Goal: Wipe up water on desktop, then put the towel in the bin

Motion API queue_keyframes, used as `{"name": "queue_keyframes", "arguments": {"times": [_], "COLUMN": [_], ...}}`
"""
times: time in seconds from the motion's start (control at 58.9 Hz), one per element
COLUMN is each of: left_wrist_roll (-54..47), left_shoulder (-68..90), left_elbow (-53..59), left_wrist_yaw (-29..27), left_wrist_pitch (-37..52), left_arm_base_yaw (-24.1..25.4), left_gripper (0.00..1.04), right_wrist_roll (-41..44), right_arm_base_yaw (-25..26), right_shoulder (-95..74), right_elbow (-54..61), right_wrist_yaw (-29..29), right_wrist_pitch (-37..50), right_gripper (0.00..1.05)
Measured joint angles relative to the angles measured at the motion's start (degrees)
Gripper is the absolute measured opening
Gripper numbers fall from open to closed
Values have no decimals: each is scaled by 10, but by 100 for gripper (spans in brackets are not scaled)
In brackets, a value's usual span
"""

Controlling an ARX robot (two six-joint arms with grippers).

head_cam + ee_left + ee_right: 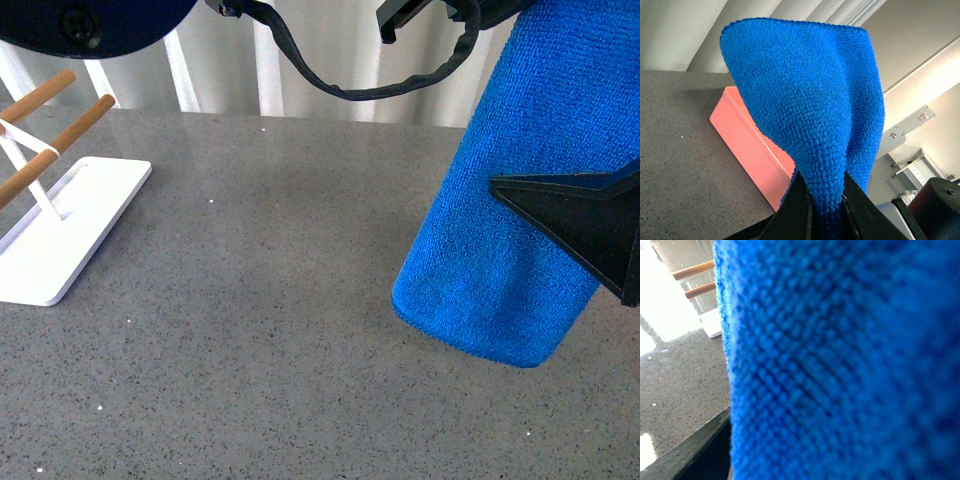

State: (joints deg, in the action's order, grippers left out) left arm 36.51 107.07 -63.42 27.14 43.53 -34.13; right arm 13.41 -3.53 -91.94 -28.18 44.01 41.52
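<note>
The robot will next grab the towel [824, 192] by the middle of its hanging part with its right gripper, and then it can wipe up the water on the desktop.
The royal-blue towel [510, 230] hangs in a long fold at the right, its lower end just over the dark grey speckled desktop [260, 300]. In the left wrist view my left gripper [827, 210] is shut on the towel [810, 100], whose cloth bulges out past the two black fingers. Behind it the salmon-pink bin [747, 145] stands on the desktop [680, 150]. My right gripper is open. One of its black fingers [580, 222] lies against the towel's right side. The blurred towel [840, 365] fills most of the right wrist view and hides most of the jaws.
A white rack base [70, 225] with wooden rods [60, 130] stands at the left edge; the rods [695, 270] also show in the right wrist view. A black cable [350, 92] loops down from above. Pale curtains hang behind the table's far edge.
</note>
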Motion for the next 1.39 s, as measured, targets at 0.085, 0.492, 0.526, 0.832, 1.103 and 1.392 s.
{"name": "queue_keyframes", "arguments": {"times": [0.085, 0.492, 0.526, 0.832, 1.103, 1.392], "left_wrist_roll": [0, -4, -4, -14, -31, -92], "left_shoulder": [0, 2, 2, 7, 7, -65], "left_elbow": [0, 0, 0, 0, 2, 53], "left_wrist_yaw": [-1, -6, -7, -23, -32, -10], "left_wrist_pitch": [0, -9, -9, -35, -69, -164], "left_arm_base_yaw": [0, 7, 8, 21, 59, 203], "left_gripper": [6, 6, 6, 9, 47, 100], "right_wrist_roll": [4, 5, 5, -1, 5, 45], "right_arm_base_yaw": [-2, 2, 2, 11, 21, 29], "right_shoulder": [0, 2, 3, 10, 10, 9], "right_elbow": [-1, 0, 0, 0, -10, -40], "right_wrist_yaw": [0, -5, -7, -36, -79, -172], "right_wrist_pitch": [0, 11, 16, 32, 1, -97], "right_gripper": [67, 14, 9, 4, 4, 4]}}
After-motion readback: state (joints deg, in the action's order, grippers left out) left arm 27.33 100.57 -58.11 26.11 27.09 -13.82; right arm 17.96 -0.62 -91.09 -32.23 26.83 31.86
